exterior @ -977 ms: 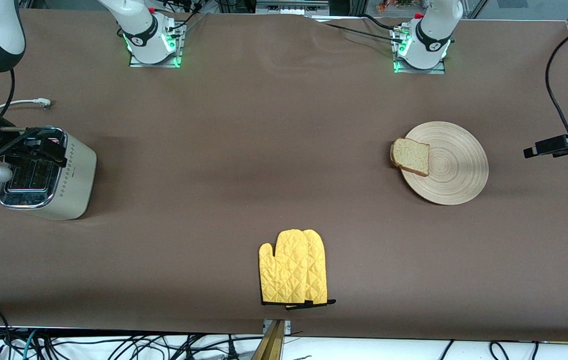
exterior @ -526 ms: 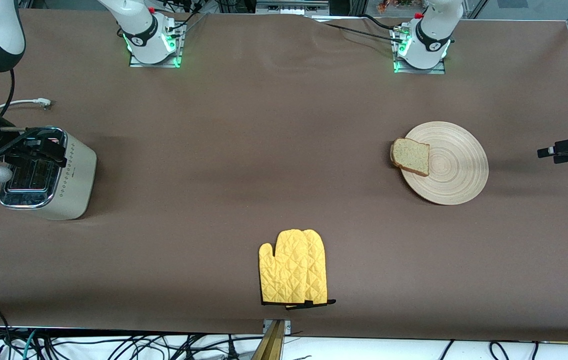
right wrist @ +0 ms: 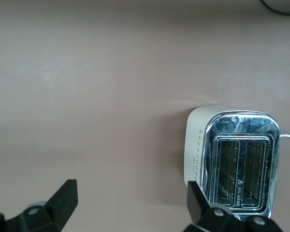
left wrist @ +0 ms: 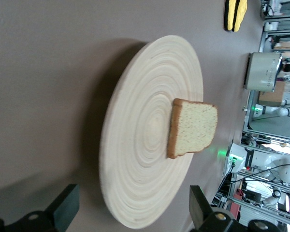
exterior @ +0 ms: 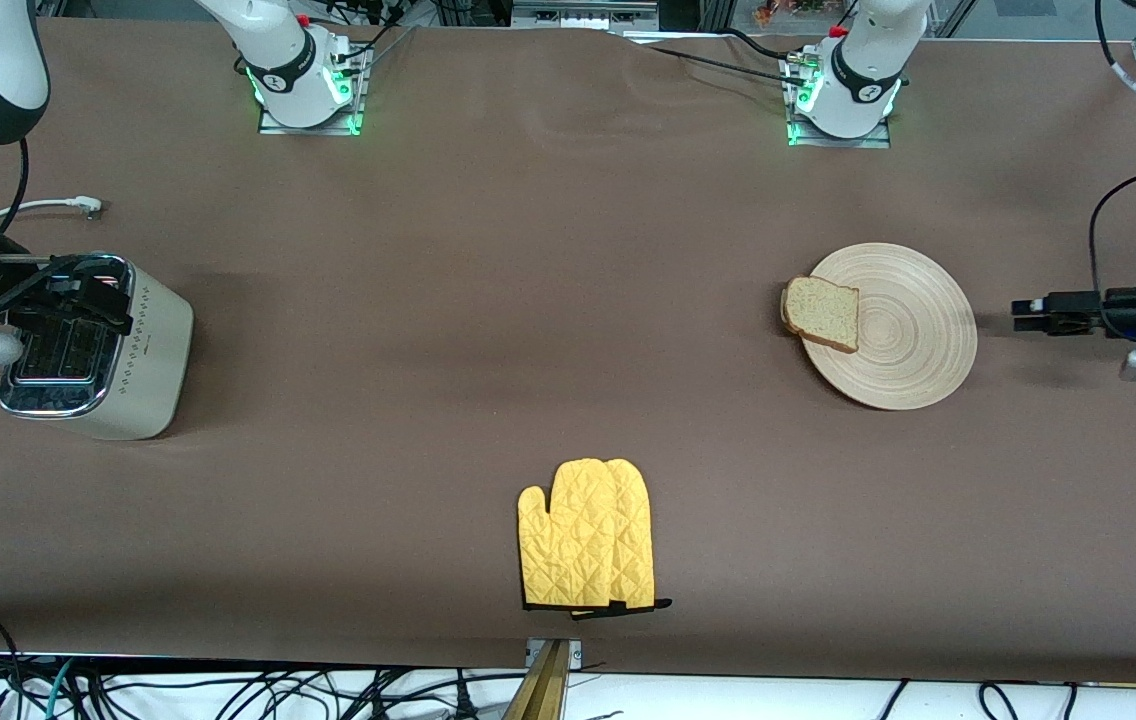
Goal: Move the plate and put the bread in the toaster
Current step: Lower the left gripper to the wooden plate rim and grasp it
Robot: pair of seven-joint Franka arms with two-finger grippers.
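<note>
I should pick up the wooden plate by its bare rim (exterior: pixel 974 326) with my left gripper next. The bread slice (exterior: pixel 821 313) then stays free.
The beige wooden plate (exterior: pixel 913 335) lies toward the left arm's end of the table. The white bread slice (exterior: pixel 821 313) rests on its rim on the side toward the toaster. My left gripper (exterior: pixel 1020 312) is open and low beside the plate, a short gap from the rim. In the left wrist view, the plate (left wrist: pixel 135 159) and the bread (left wrist: pixel 195 126) lie just ahead of the open left gripper (left wrist: pixel 133 198). The cream toaster (exterior: pixel 98 350) stands at the right arm's end. My right gripper (exterior: pixel 83 295) is open over it. In the right wrist view, the toaster (right wrist: pixel 234 162) shows both slots empty beside the right gripper (right wrist: pixel 130 193).
A yellow oven mitt (exterior: pixel 588 535) lies near the table's front edge, midway along it. The toaster's white cord (exterior: pixel 43 207) trails on the table farther from the camera than the toaster. Both arm bases stand along the back edge.
My left gripper came down low beside the plate's rim. The right arm, plate and bread have not moved.
</note>
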